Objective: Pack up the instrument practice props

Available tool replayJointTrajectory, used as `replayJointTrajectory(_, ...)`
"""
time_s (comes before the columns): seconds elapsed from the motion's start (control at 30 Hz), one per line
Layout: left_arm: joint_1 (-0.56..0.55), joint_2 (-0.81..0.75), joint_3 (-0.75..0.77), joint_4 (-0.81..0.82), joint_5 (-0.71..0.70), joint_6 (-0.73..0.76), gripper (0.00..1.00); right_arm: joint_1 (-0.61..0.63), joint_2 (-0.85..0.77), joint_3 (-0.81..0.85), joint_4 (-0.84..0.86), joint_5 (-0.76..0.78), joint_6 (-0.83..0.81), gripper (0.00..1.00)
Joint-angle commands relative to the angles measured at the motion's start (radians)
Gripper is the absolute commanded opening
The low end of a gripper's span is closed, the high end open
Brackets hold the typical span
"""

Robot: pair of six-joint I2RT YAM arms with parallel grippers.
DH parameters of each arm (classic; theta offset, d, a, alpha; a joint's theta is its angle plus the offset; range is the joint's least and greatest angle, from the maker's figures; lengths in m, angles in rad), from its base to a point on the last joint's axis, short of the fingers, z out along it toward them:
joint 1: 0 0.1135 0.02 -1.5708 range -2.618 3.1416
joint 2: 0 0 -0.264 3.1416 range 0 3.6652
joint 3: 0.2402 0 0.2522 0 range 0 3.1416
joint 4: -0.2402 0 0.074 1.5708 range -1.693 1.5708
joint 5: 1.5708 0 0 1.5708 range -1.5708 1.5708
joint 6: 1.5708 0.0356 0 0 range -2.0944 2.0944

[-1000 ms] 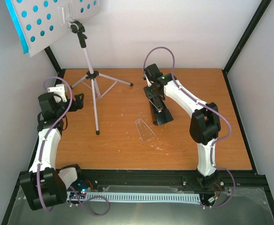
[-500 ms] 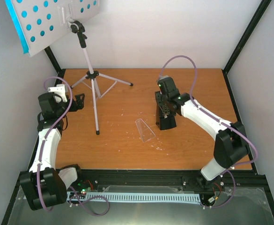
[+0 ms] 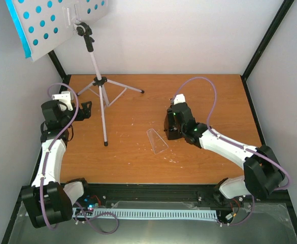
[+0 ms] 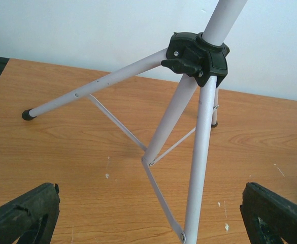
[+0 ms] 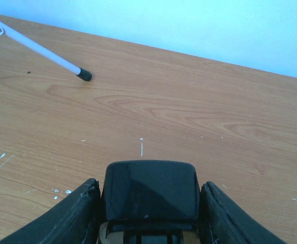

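The black metronome [image 3: 169, 131] is low over the flat table and would end there beside its clear cover, so it is now time for my right gripper to open.
The white tripod music stand [image 3: 98, 86] stands at the far left. Its hole-punched desk [image 3: 52, 20] is high up, with cyan sheet-music pages [image 3: 17, 23] behind it. My left gripper [image 3: 86, 110] is open just left of the stand. In the left wrist view the hub [image 4: 196, 53] and the legs are ahead, with one leg between the wide-open fingers [image 4: 21, 218]. My right gripper [image 3: 172, 127] is shut on the black metronome [image 3: 169, 131], low over the table. The metronome [image 5: 151, 198] fills the gap between the fingers [image 5: 77, 213]. Its clear cover [image 3: 157, 141] lies just left of it.
The wooden table [image 3: 138, 162] has white walls behind and at both sides, and black frame posts in the far corners. A stand foot [image 5: 84, 75] shows ahead and to the left of the right gripper. A black rail runs along the near edge [image 3: 153, 193].
My right arm has swung down and toward the near side with the metronome, ending beside the clear cover. The left arm and the stand have not moved.
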Motion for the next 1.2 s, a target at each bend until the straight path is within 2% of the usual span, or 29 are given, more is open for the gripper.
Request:
replayJointTrajectory(0.0,-0.002,-0.013,0.019,0.030,0.014,0.013,0.98,0.036,-0.041,-0.020,0.197,0.134,0.002,0.45)
replayJointTrajectory(0.13,-0.002,-0.020,0.016,0.035,0.018,0.010,0.98,0.049,-0.042,-0.040,0.198,0.163,0.035,0.48)
replayJointTrajectory(0.2,-0.002,-0.020,0.016,0.036,0.021,0.009,0.98,0.049,-0.041,-0.042,0.178,0.163,0.061,0.53)
replayJointTrajectory(0.4,-0.002,-0.027,0.015,0.038,0.023,0.012,0.98,0.049,-0.117,-0.048,0.148,0.161,0.061,0.77)
replayJointTrajectory(0.57,-0.002,-0.027,0.015,0.039,0.031,0.014,0.98,0.045,-0.255,-0.040,0.108,0.184,0.005,0.87)
replayJointTrajectory(0.63,-0.002,-0.029,0.014,0.040,0.031,0.015,0.98,0.007,-0.303,-0.043,0.056,0.157,0.027,0.89)
replayJointTrajectory(0.77,-0.002,-0.029,0.014,0.038,0.030,0.017,0.98,-0.209,-0.352,-0.082,-0.093,-0.085,0.174,0.88)
replayJointTrajectory(0.93,-0.002,-0.026,0.011,0.041,0.033,0.019,0.98,-0.463,-0.355,-0.263,-0.049,-0.442,0.296,0.78)
replayJointTrajectory(1.03,-0.002,-0.018,0.011,0.041,0.039,0.018,0.98,-0.489,-0.255,-0.299,0.003,-0.561,0.314,0.68)
replayJointTrajectory(1.1,-0.002,-0.015,0.012,0.041,0.043,0.016,0.98,-0.489,-0.185,-0.316,0.041,-0.574,0.318,0.58)
replayJointTrajectory(1.17,-0.002,-0.016,0.010,0.041,0.044,0.014,0.98,-0.489,-0.122,-0.334,0.095,-0.580,0.318,0.53)
